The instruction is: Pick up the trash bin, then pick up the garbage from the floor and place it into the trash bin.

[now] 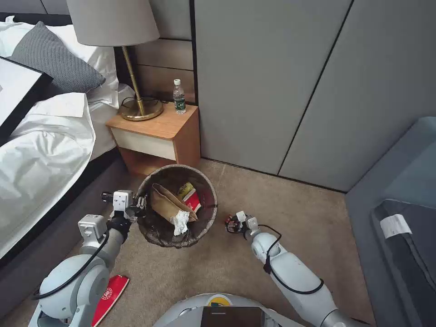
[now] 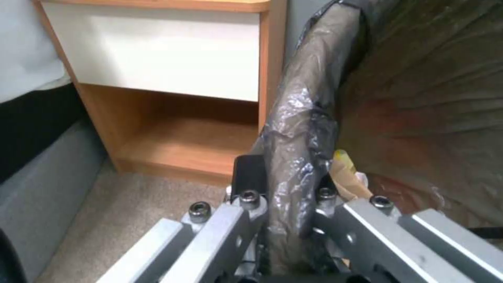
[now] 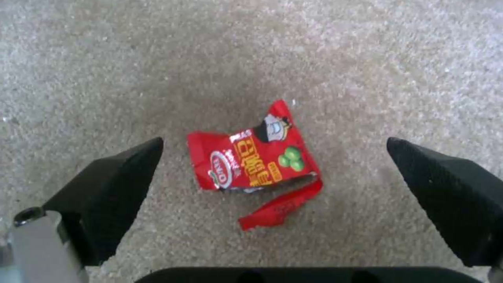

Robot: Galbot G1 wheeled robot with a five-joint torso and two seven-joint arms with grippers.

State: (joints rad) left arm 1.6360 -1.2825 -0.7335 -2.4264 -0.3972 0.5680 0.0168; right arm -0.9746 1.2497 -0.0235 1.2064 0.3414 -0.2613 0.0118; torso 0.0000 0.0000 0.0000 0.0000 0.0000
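I will next use my right gripper to grab the small red snack packet by its torn edge and drop it into the trash bin.
The trash bin point(image 1: 206, 213), lined with a dark bag, hangs above the carpet. My left gripper point(image 1: 137, 204) is shut on its near-left rim; in the left wrist view the bag-covered rim point(image 2: 293, 129) runs up between the gripper point(image 2: 285, 204) jaws. Inside lie a brown paper bag point(image 1: 165, 204), a white tissue point(image 1: 180, 222), a red packet point(image 1: 194, 200) and a yellow wrapper point(image 1: 185, 188). My right gripper point(image 1: 234, 223) points down to the right of the bin and is open point(image 3: 273, 157). A torn red snack packet point(image 3: 254, 165) lies on the carpet directly below it, between the fingers point(image 3: 115, 188).
A wooden nightstand point(image 1: 156, 131) with a lamp point(image 1: 136, 106) and a water bottle point(image 1: 179, 96) stands just behind the bin. The bed point(image 1: 45, 145) runs along the left, a grey seat point(image 1: 399, 209) on the right. Another red packet point(image 1: 111, 293) lies on the floor by my left arm.
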